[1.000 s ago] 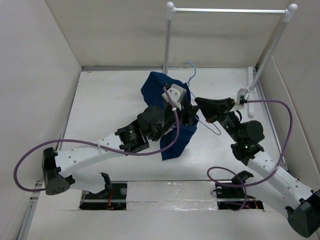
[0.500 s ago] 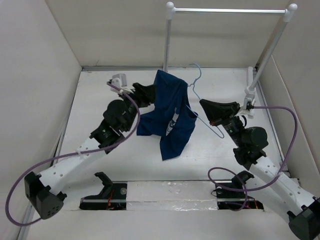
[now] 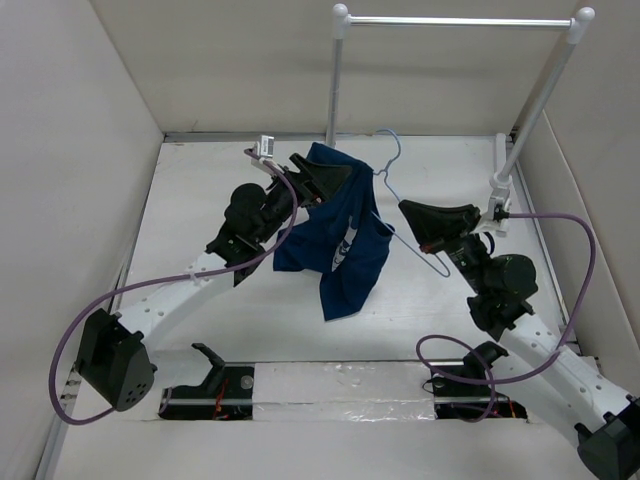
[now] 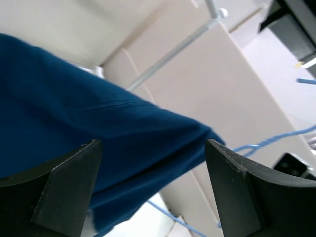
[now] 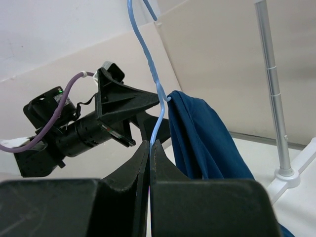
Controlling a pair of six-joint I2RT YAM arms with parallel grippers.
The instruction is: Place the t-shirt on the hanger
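Observation:
My left gripper pinches the shirt's upper edge where the hanger wire comes out next, to free my right gripper to work the shirt (image 5: 207, 138) onto the hanger.
The dark navy t-shirt (image 3: 338, 232) hangs draped over the pale blue wire hanger (image 3: 388, 165), lifted off the table. My right gripper (image 3: 405, 213) is shut on the hanger's wire just below the hook; in the right wrist view the wire (image 5: 148, 54) runs up from between the closed fingertips (image 5: 150, 146), with the shirt (image 5: 207, 138) hanging to the right of it. My left gripper (image 3: 335, 176) is open at the shirt's upper left edge. In the left wrist view the fabric (image 4: 74, 98) lies ahead of the wide-apart jaws, and the hanger wire (image 4: 276, 140) shows beyond it.
The white tubular garment rail (image 3: 460, 20) stands at the back, with its left post (image 3: 333, 90) just behind the shirt and its right post (image 3: 535, 100) by the right wall. White walls enclose the table on three sides. Purple cables loop from both arms.
My left arm swung left off the shirt, then its open gripper came back right to the shirt's upper edge. The shirt now hangs from the raised hanger. My right gripper shifted slightly.

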